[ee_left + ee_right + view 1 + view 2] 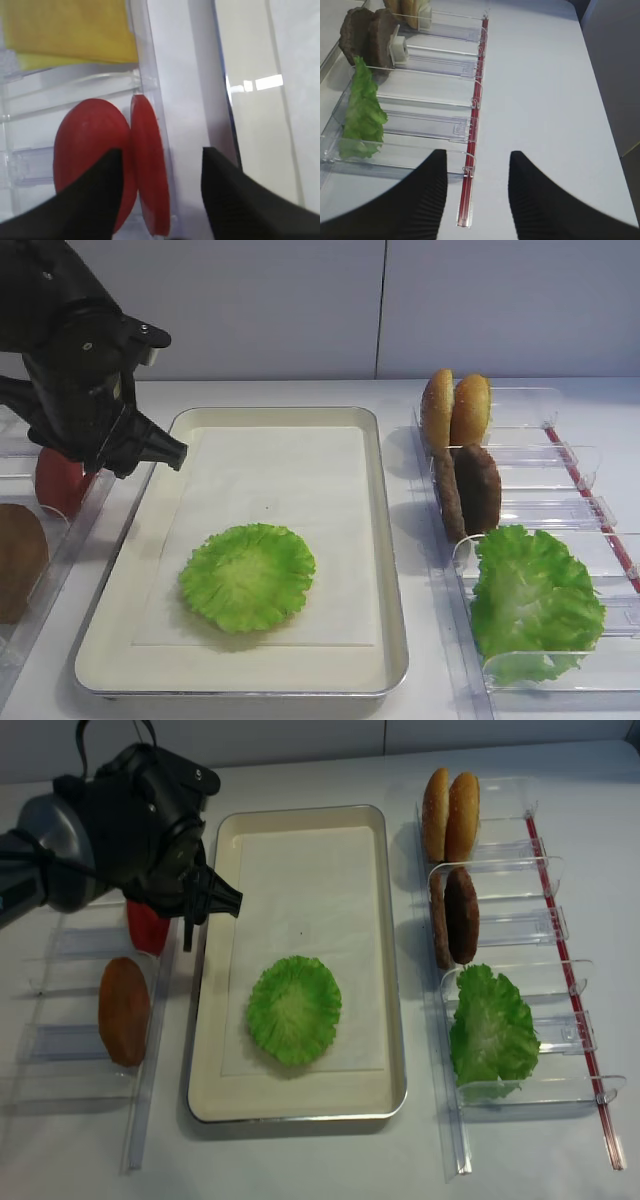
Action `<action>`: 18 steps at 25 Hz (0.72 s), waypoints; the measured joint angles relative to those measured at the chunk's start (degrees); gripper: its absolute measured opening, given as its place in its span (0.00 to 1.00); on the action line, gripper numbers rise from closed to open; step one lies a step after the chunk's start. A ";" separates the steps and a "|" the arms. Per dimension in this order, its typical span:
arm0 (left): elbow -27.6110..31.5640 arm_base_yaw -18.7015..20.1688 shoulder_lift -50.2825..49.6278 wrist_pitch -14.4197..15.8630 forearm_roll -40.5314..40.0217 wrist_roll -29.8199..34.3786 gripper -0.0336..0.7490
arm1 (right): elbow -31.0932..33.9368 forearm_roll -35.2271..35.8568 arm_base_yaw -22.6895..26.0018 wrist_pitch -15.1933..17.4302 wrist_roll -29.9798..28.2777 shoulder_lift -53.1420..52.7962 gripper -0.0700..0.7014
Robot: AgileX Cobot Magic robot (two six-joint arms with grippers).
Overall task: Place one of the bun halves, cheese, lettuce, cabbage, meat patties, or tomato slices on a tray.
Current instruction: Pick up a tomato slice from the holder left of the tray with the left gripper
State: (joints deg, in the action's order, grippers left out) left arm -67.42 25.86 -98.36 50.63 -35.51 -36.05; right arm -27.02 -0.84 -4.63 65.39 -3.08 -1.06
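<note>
The left gripper grabs the tomato slice nearer the tray across its exposed top edge next, since the other slice stands close beside it in the bin.
The cream tray lies in the middle with one lettuce leaf on its paper liner. Two tomato slices stand on edge in a clear bin left of the tray. My left gripper is open over that bin. The slice nearer the tray stands between its fingers, and the left finger overlaps the other slice. The right finger is apart from the slices. In the high view the left gripper hangs over a tomato slice. My right gripper is open above bare table, holding nothing.
Clear bins right of the tray hold bun halves, meat patties and more lettuce. A red strip runs along those bins. Yellow cheese lies behind the tomato slices. A brown disc sits in the left bins.
</note>
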 joint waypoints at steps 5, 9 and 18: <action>0.00 0.00 0.00 0.00 -0.54 -0.25 0.40 | 0.00 0.00 0.00 0.00 0.00 0.00 0.53; 0.00 0.00 -0.25 0.00 -0.67 -0.25 0.35 | 0.00 0.00 0.00 0.00 0.00 0.00 0.53; -0.25 0.00 -2.06 0.88 -1.06 -0.37 0.34 | 0.00 0.00 0.00 0.00 0.00 0.00 0.53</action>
State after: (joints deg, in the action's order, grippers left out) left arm -67.66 25.86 -100.42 51.51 -36.58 -36.42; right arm -27.02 -0.84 -4.63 65.39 -3.08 -1.06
